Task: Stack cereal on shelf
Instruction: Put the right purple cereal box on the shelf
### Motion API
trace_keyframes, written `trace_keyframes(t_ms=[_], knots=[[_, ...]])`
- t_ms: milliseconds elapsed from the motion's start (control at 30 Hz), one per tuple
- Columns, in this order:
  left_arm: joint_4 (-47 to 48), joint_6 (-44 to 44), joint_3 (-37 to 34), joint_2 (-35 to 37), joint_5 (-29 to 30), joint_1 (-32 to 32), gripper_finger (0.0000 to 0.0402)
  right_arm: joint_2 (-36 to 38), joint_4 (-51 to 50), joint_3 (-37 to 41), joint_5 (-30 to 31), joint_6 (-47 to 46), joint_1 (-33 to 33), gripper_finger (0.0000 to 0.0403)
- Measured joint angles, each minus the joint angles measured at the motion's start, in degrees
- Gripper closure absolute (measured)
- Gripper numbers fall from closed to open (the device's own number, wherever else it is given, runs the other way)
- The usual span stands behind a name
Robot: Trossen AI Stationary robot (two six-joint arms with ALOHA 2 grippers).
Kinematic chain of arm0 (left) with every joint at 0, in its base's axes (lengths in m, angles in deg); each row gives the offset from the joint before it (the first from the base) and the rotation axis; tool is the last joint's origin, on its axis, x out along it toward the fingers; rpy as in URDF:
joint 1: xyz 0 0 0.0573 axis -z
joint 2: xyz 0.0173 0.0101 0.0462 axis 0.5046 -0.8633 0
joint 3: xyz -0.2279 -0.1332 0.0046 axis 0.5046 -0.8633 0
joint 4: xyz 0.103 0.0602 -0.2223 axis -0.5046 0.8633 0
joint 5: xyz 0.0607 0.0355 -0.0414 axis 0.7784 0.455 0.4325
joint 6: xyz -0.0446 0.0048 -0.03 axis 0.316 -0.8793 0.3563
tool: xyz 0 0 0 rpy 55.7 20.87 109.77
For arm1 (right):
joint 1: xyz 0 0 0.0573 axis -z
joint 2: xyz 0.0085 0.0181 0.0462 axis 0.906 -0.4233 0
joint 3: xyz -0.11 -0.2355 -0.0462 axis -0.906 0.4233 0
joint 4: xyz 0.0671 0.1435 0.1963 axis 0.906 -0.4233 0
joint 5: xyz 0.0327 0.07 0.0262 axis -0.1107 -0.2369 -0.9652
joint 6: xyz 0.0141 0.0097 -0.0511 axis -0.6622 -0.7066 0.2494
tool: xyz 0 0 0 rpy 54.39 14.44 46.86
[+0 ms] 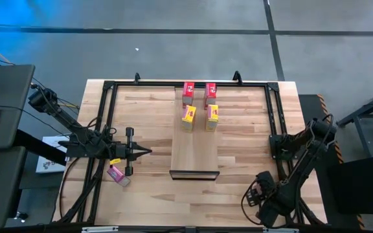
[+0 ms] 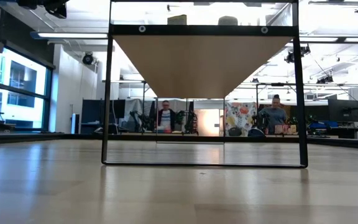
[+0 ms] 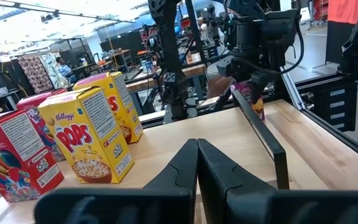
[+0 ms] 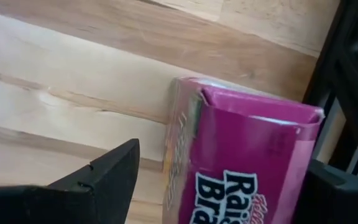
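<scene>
The magenta box has the fingers reaching down on both of its sides in the right wrist view, so my right gripper should close on it.
Two red cereal boxes and two yellow ones stand on the far part of the light-wood shelf, whose dark bar is at its near end. A magenta box lies on the table beside my left gripper, which is shut, points level toward the shelf and holds nothing. Another magenta box stands upright on the table near the right frame rail. My right gripper hangs over it, pointing down and open, one finger on each side. Whether the fingers touch it, I cannot tell.
A black tube frame runs around the tabletop; its right rail stands close beside the magenta box under my right gripper. Bare wood lies between the shelf and both arms. People show in the room beyond.
</scene>
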Motion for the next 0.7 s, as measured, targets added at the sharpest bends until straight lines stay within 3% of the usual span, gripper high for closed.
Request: trace_keyframes(t_ms=[133,700], knots=[[0.0,0.0,0.0,0.0,0.0,0.0,0.0401,0.0,-1.0,0.0,-0.1,-0.9,0.0,0.0119],[0.3,-1.1,0.0,0.0,0.0,0.0,0.0402,1.5,-1.1,0.0,-1.3,1.1,0.0,0.0251]])
